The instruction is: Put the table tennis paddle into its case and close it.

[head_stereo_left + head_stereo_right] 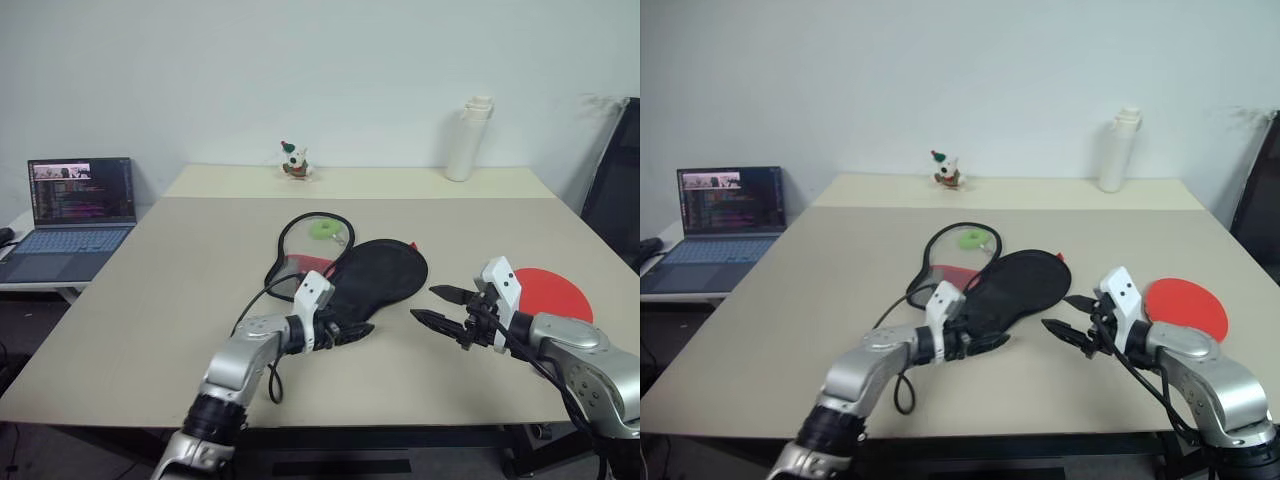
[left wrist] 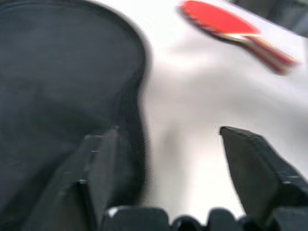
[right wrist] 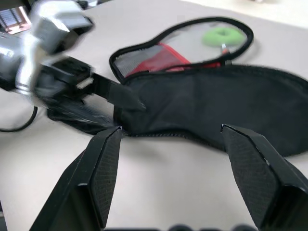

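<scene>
I will grab the black half of the open case by its edge with my right gripper next, because the case still lies at a slant on the table and needs to be straightened.
The case point(image 1: 378, 272) lies mid-table, a flat black pouch with its mesh side point(image 1: 312, 240) folded open to the far left. A green ring pull point(image 1: 322, 229) and a red patch point(image 1: 312, 264) show on the mesh. The table tennis paddle point(image 1: 556, 292) lies red face up at the right, just behind my right hand, outside the case. My left gripper point(image 1: 353, 331) is open at the case's narrow near end; in the left wrist view one finger point(image 2: 98, 178) is over the black fabric. My right gripper point(image 1: 425, 303) is open and empty, between case and paddle.
A white bottle point(image 1: 468, 140) and a small figurine point(image 1: 293, 160) stand at the table's far edge. A laptop point(image 1: 80, 205) sits on a side table to the left. A black chair point(image 1: 615, 190) is at the right. A black cable point(image 1: 262, 300) loops beside my left forearm.
</scene>
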{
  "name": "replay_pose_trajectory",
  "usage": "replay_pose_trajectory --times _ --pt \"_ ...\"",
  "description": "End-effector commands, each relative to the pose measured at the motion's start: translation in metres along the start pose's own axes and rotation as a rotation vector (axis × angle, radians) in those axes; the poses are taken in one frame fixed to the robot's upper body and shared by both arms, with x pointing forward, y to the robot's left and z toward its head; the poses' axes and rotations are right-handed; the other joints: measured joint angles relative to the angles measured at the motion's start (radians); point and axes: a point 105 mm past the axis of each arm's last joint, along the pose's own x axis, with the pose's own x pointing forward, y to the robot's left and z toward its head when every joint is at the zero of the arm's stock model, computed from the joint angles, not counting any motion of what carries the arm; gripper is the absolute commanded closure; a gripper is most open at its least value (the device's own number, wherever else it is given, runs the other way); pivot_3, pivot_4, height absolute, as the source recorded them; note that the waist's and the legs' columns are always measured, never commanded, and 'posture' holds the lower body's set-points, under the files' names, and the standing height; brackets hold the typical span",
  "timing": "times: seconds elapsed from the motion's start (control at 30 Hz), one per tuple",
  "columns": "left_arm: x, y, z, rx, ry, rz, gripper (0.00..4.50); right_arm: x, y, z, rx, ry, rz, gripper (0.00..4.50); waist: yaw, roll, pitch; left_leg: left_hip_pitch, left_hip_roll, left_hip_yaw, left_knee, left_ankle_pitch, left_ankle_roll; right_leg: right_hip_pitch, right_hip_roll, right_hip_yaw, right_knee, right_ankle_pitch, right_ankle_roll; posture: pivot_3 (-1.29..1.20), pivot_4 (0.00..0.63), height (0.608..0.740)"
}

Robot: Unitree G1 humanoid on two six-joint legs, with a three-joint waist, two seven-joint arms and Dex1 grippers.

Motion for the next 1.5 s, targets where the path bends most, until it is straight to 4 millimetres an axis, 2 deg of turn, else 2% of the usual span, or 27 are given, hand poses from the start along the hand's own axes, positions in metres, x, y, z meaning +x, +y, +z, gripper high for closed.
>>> replay_pose_trajectory --times 0.03,0.1,0.2,0.3,0.43,0.6,0.73,0.87,1.0,1.13,1.27,1.4,1.5 --pt "-0.024 -0.002 0.021 0.048 -0.077 -0.038 0.94 0.001 0.004 0.006 0.026 -0.009 0.002 0.89 0.002 0.0 0.0 0.0 0.0 -0.001 0.0 0.0 0.0 0.0 0.0 0.0 0.001 0.0 -0.001 0.0 0.15 0.74" --pt "-0.04 0.008 0.024 0.07 -0.083 0.009 0.9 0.007 0.005 0.004 0.042 -0.002 -0.006 0.72 0.005 0.0 0.0 0.0 0.0 -0.001 0.001 0.0 0.0 0.0 0.0 -0.002 0.001 0.0 -0.001 0.0 0.15 0.74" --pt "-0.063 0.026 0.026 0.096 -0.078 0.098 0.89 0.018 0.002 -0.002 0.064 0.013 -0.044 0.02 0.005 0.0 0.0 0.0 0.0 -0.001 0.001 0.0 0.0 0.0 0.0 -0.002 0.001 0.0 -0.001 0.0 0.15 0.74" --pt "-0.082 0.039 0.024 0.124 -0.057 0.176 0.89 0.032 -0.003 -0.009 0.101 0.041 -0.097 0.02 0.004 0.0 0.0 0.0 0.0 -0.001 0.001 0.0 0.0 0.0 0.0 -0.001 0.001 0.0 -0.001 0.0 0.15 0.74" --pt "-0.098 0.047 0.028 0.137 -0.074 0.243 0.89 0.052 -0.004 -0.021 0.235 0.093 -0.132 0.02 0.005 0.0 0.0 -0.001 0.0 -0.001 0.0 0.0 0.0 -0.001 -0.001 -0.001 0.0 0.0 -0.001 0.0 0.15 0.74" --pt "-0.107 0.052 0.026 0.136 -0.067 0.302 0.89 0.074 -0.002 -0.025 0.337 0.127 -0.148 0.02 0.005 0.0 0.0 -0.001 0.0 -0.001 0.0 0.0 0.0 -0.001 -0.001 -0.001 0.001 0.0 -0.001 0.0 0.15 0.74" --pt "-0.108 0.051 0.026 0.133 -0.069 0.308 0.89 0.089 0.006 -0.027 0.348 0.146 -0.123 0.02 0.005 0.001 0.0 -0.001 0.0 -0.001 0.0 0.0 0.0 -0.002 -0.001 -0.001 0.001 0.0 -0.001 0.0 0.15 0.74" --pt "-0.107 0.051 0.027 0.133 -0.071 0.312 0.89 0.105 0.018 -0.021 0.353 0.126 -0.074 0.02 0.003 0.001 0.0 -0.001 0.0 -0.001 0.0 0.0 0.0 -0.002 -0.001 -0.001 0.001 0.0 -0.001 0.0 0.15 0.74" --pt "-0.104 0.05 0.029 0.138 -0.073 0.308 0.89 0.131 0.034 -0.011 0.321 0.101 -0.042 0.02 0.001 0.001 0.0 -0.001 0.0 0.0 0.0 0.0 0.0 -0.003 -0.001 -0.001 0.002 0.0 -0.001 0.0 0.15 0.74" --pt "-0.102 0.049 0.03 0.142 -0.072 0.303 0.89 0.134 0.028 -0.014 0.313 0.098 -0.097 0.02 -0.001 0.001 0.0 -0.002 0.0 -0.001 -0.001 0.0 0.0 -0.003 -0.001 -0.001 0.002 0.0 -0.001 0.0 0.15 0.74" --pt "-0.099 0.047 0.028 0.146 -0.066 0.298 0.89 0.13 0.016 -0.021 0.372 0.099 -0.165 0.93 0.001 0.001 0.0 -0.003 -0.001 0.0 -0.001 0.0 0.0 -0.003 -0.002 0.0 0.001 0.003 -0.005 0.0 0.15 0.74" --pt "-0.096 0.044 0.026 0.15 -0.06 0.284 0.89 0.124 0.011 -0.023 0.458 0.094 -0.179 2.37 0.0 0.001 0.001 -0.002 0.0 0.0 -0.001 0.0 0.0 -0.004 -0.001 -0.001 0.001 0.003 -0.005 0.0 0.15 0.74" --pt "-0.09 0.04 0.023 0.154 -0.05 0.265 0.89 0.118 0.017 -0.024 0.51 0.112 -0.134 3.41 0.0 0.001 0.001 -0.002 0.0 0.0 -0.001 0.0 0.0 -0.004 -0.001 -0.001 0.002 0.003 -0.006 0.0 0.15 0.74"
